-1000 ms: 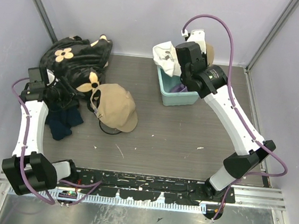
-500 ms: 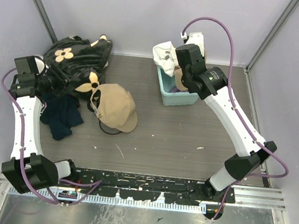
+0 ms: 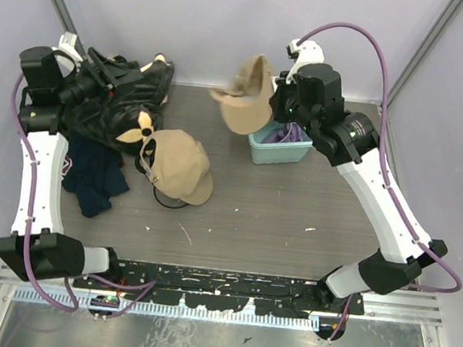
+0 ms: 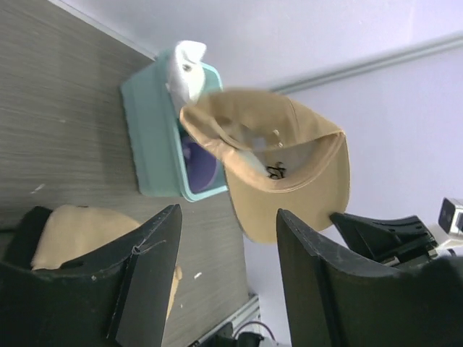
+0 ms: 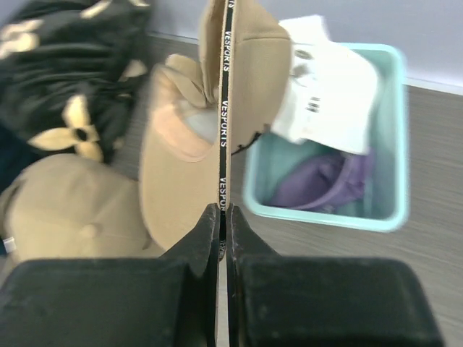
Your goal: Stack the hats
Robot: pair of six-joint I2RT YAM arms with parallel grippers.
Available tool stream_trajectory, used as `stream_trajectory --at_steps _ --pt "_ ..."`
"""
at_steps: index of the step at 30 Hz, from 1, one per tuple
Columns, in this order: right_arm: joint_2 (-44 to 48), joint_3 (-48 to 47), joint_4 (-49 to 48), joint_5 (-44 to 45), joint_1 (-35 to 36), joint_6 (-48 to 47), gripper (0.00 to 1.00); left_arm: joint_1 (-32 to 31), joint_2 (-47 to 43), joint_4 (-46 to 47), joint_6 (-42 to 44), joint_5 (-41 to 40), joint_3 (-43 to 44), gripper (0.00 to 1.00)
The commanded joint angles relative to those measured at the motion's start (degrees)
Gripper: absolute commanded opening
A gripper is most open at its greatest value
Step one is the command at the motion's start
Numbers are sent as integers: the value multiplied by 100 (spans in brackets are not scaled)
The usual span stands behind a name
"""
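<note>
The left gripper grabs the hanging tan hat's back edge (image 3: 254,73) (image 4: 249,110) next, opposite the hat's brim, and leaves that brim free for my right gripper to stack the hat.
My right gripper (image 5: 223,213) is shut on the strap edge of a tan hat (image 3: 243,100), which hangs in the air left of the teal bin (image 3: 260,149). In the bin lie a white hat (image 5: 329,87) and a purple hat (image 5: 325,181). Another tan hat (image 3: 179,164) sits on the table, with a black rim (image 3: 166,200) showing under it. My left gripper (image 4: 228,217) is open and empty, raised at the far left (image 3: 101,73) and facing the hanging tan hat (image 4: 289,181).
Black fabric with tan flowers (image 3: 119,99) is heaped at the back left, under my left gripper. Dark navy clothing (image 3: 94,180) lies in front of it. Walls close in the table on three sides.
My right gripper has lifted the tan hat up out of the bin and to the left. The white hat is still in the bin. My left arm has risen and swung back.
</note>
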State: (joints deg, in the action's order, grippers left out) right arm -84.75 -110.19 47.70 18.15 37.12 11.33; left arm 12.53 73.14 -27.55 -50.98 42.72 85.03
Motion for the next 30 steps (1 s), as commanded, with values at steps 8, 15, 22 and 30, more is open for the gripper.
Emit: stream_trajectory --at_steps 8,15,22,30 --pt "395 0 -1550 -3770 34 762 1 -943 419 631 -725 691 607 64" --pt "457 6 -1330 -3576 39 287 1 -1367 548 -255 -864 308 1230 65" --pt "924 782 -1468 -2489 227 -677 1 -1587 838 -1451 -1064 418 2115 66" --pt "923 899 -1241 -1217 1004 -1720 1 -2256 1594 -2287 -899 401 3084 68"
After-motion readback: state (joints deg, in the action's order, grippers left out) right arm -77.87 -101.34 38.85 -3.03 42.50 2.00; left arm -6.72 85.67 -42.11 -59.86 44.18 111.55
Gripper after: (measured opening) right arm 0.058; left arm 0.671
